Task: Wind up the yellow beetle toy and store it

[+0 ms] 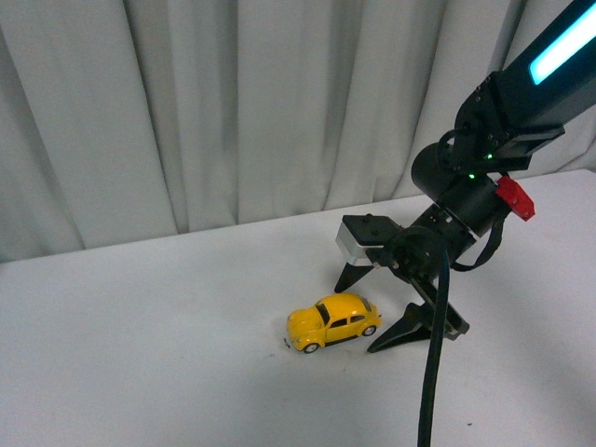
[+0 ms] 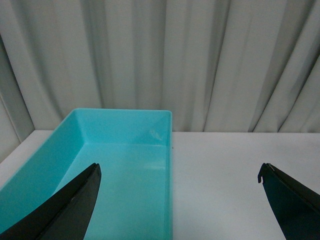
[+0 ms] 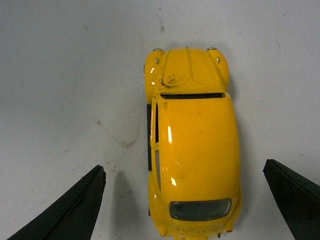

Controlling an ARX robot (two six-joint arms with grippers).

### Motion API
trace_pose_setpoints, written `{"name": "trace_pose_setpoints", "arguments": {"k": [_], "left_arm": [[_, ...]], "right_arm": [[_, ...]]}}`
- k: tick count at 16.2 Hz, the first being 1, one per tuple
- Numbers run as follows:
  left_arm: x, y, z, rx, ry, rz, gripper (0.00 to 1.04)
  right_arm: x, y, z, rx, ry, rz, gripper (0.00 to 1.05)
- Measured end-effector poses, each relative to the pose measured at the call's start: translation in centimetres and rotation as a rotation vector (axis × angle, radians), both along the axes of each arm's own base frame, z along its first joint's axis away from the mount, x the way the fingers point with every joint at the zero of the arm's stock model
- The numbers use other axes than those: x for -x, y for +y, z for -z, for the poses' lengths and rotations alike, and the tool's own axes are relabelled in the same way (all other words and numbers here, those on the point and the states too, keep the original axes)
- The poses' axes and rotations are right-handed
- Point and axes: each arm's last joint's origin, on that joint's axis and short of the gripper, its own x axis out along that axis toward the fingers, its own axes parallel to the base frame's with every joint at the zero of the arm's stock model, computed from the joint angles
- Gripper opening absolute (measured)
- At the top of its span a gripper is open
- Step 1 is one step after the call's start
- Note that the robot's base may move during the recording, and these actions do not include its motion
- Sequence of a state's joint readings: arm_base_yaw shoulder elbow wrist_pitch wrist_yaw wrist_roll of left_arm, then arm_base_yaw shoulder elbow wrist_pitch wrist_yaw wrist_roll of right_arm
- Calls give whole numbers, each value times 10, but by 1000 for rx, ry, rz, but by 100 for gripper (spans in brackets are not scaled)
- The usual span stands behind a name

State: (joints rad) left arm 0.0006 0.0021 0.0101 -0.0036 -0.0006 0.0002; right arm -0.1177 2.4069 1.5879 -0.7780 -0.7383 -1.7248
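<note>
The yellow beetle toy needs winding up before storing, so my right gripper should next grab its rear half point(image 1: 358, 317).
The yellow beetle toy point(image 1: 332, 322) stands on its wheels on the white table point(image 1: 140, 354), nose pointing left in the front view. My right gripper point(image 1: 354, 318) is low over the table and open, with one black finger on each side of the car's rear end. In the right wrist view the beetle toy point(image 3: 192, 145) lies lengthwise between the spread fingers point(image 3: 75, 210), clear of both, and my right gripper point(image 3: 184, 165) is centred over its rear half. My left gripper point(image 2: 179, 167) is open and holds nothing. It does not show in the front view.
A teal plastic bin point(image 2: 125, 127) with nothing in it sits below my left gripper, partly under one finger. A pale curtain point(image 1: 233, 112) hangs behind the table. The right arm's black cable point(image 1: 433, 372) drops to the table's front edge.
</note>
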Motion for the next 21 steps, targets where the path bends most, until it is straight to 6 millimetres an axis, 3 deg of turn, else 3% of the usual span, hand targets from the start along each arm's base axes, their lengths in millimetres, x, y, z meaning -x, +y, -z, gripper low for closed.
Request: {"name": "trace_pose_setpoints", "arguments": {"k": [7, 13, 21], "left_arm": [[0, 0, 0, 0, 0, 0, 98], [0, 0, 0, 0, 0, 0, 98], [0, 0, 0, 0, 0, 0, 98]], "right_arm": [[-14, 22, -3, -7, -45, -35, 98], [-6, 25, 3, -11, -8, -21, 43], [-8, 22, 3, -18, -49, -2, 42]]}}
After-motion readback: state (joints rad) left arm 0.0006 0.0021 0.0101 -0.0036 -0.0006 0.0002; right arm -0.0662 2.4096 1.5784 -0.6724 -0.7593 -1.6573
